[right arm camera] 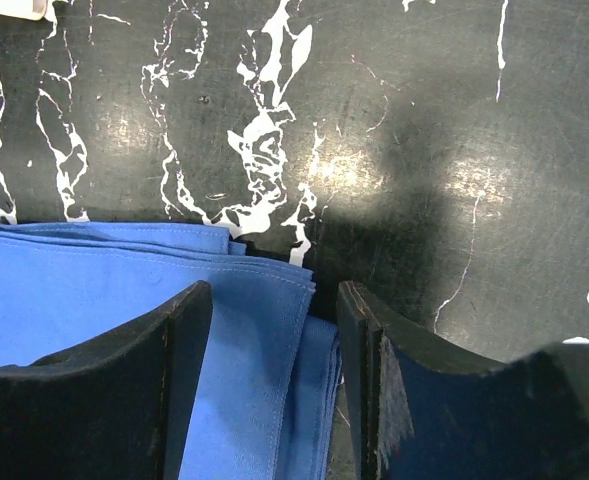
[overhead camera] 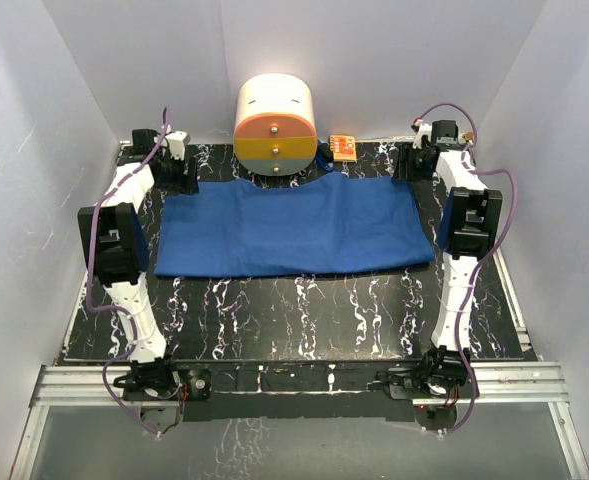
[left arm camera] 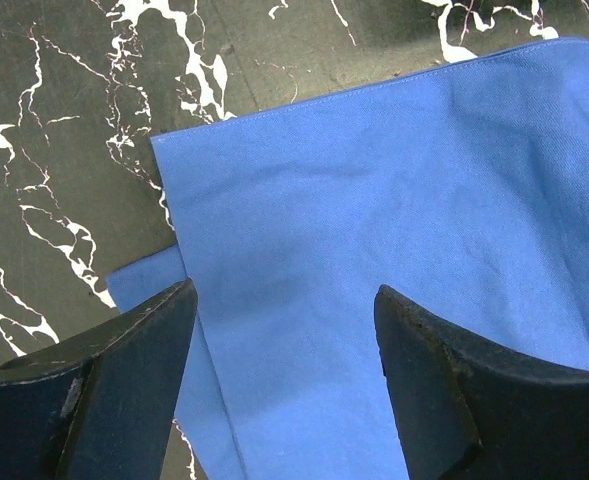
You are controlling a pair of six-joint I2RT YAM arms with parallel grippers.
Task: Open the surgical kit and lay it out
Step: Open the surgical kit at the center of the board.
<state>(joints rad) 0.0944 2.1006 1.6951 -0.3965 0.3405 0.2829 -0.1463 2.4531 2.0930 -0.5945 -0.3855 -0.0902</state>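
My left gripper next pinches only the cloth wrap's top layer at its back corner (overhead camera: 170,196) (left arm camera: 168,150), to open the cloth wrap toward the front.
The royal-blue cloth wrap (overhead camera: 289,228) lies folded flat across the back half of the black marbled table. No tray, instruments or packets show. My left gripper (overhead camera: 186,176) hovers at the cloth's back left corner. In the left wrist view it (left arm camera: 284,290) is open and empty above the cloth (left arm camera: 394,200), near a corner with a lower layer peeking out. My right gripper (overhead camera: 406,166) hovers at the back right corner. In the right wrist view it (right arm camera: 274,290) is open, its jaws straddling the stacked layered edges of the cloth (right arm camera: 94,290) without closing on them.
A round cream-and-orange drawer container (overhead camera: 274,125) stands at the back centre, just behind the cloth's far edge. A small orange box (overhead camera: 341,146) lies to its right. White walls close in on three sides. Bare table (overhead camera: 294,320) lies in front of the cloth.
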